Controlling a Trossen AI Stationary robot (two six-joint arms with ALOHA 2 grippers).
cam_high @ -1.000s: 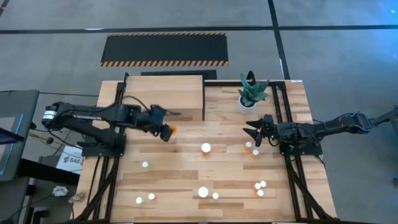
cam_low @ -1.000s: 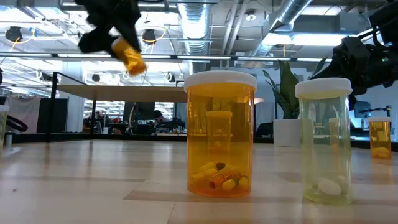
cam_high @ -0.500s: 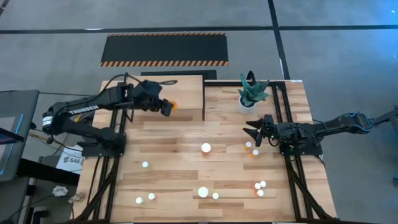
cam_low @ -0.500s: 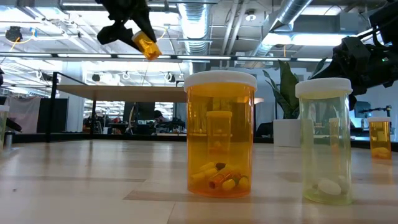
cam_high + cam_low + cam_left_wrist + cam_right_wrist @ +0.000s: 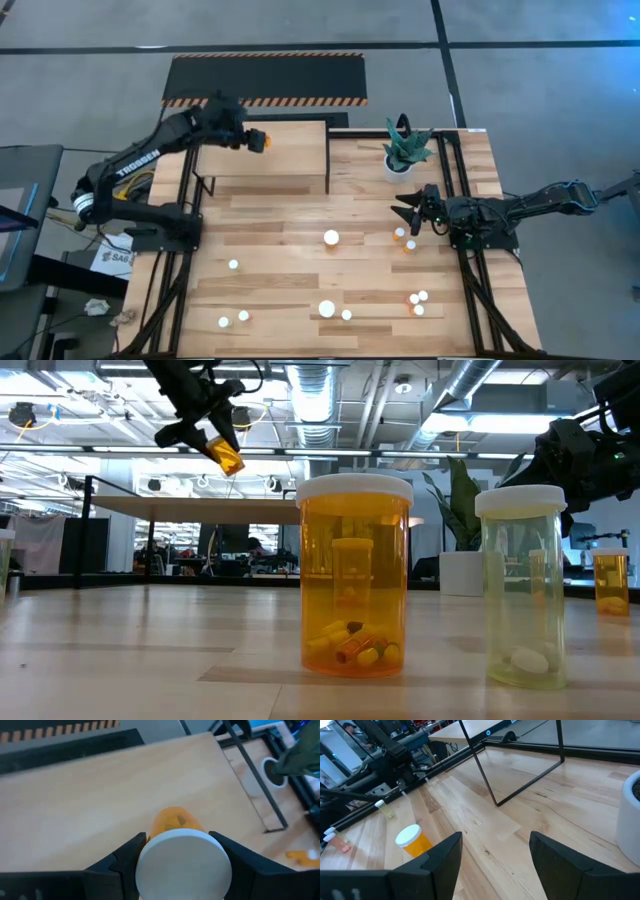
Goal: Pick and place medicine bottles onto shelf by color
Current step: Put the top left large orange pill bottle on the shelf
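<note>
The orange bottle's base hangs tilted above the light-wood shelf (image 5: 285, 160), so it is too early for my left gripper to release; first, it should bring the bottle about 13 cm back toward the shelf's end nearest my left arm's base and about 6 cm down onto the shelf.
My left gripper (image 5: 250, 139) hovers over the middle of the light-wood shelf (image 5: 285, 160), shut on a large orange medicine bottle (image 5: 264, 140) with a white cap. In the low view that bottle (image 5: 226, 455) hangs high in the air. My right gripper (image 5: 408, 213) waits open at the table's right side, with nothing between its fingers (image 5: 440, 857). Several more bottles stand on the table, among them a white-capped one (image 5: 330, 238) at the middle and a pair (image 5: 404, 239) near my right gripper. A large orange bottle (image 5: 355, 575) and a yellowish one (image 5: 520, 585) stand close to the low camera. My left gripper pinches the orange bottle at its white cap end (image 5: 150, 855) between its two fingers (image 5: 227, 852), one on each side. The fingers slant down from the table's left side. The bottle is lifted clear and tilted, its orange body (image 5: 172, 820) pointing forward and down over the shelf top (image 5: 90, 800).
A white pot with a green plant (image 5: 405, 150) stands at the far right, beside the shelf's black frame (image 5: 520, 775). A black mat with orange-striped edges (image 5: 265, 80) lies on the floor beyond the table. Groups of small bottles stand near the front edge (image 5: 326, 309) and front right (image 5: 418, 302).
My left gripper has swung toward the table's far edge and risen a little, from over the bare table in front of the shelf to over the shelf's middle. It has turned about on the way and carried the orange bottle clear of everything.
</note>
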